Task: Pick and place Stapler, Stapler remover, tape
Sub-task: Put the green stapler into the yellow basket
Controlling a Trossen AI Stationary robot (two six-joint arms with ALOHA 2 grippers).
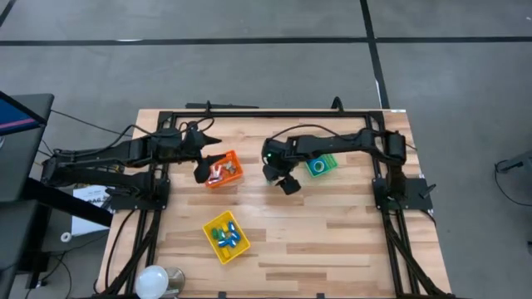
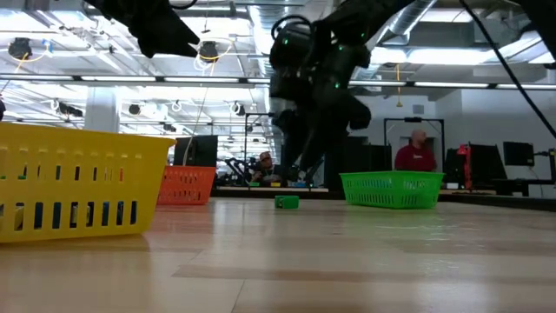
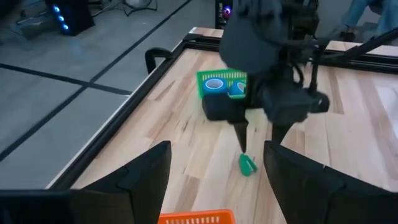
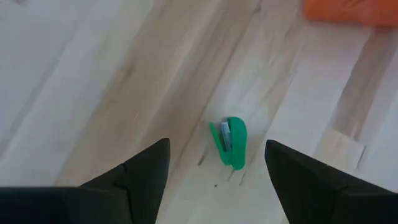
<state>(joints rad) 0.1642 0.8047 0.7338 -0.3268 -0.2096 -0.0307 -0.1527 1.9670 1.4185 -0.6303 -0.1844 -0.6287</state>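
My right gripper lowers before closing on the green stapler [image 4: 230, 143]. In the right wrist view its fingers stop above the stapler, so closing now would miss.
A small green stapler [image 4: 230, 143] lies on the bare wood; it also shows in the left wrist view [image 3: 247, 165] and the low view [image 2: 287, 202]. My right gripper [image 4: 217, 144] hovers open just above it, fingers pointing down with one on either side and neither touching [image 3: 258, 140]. Blue tape rolls [image 3: 214, 83] sit in the green bin [image 1: 331, 158]. My left gripper [image 3: 217, 146] is open and holds nothing, raised over the orange bin's far edge [image 1: 202, 169].
The orange bin [image 1: 233, 158] holds small pale and red pieces. The yellow bin [image 1: 214, 249], nearer the table's front, holds small blue, green and yellow pieces. A white round object [image 1: 154, 281] sits at the near left corner. A black frame [image 1: 249, 114] edges the table. People sit in the room behind [image 2: 419, 149].
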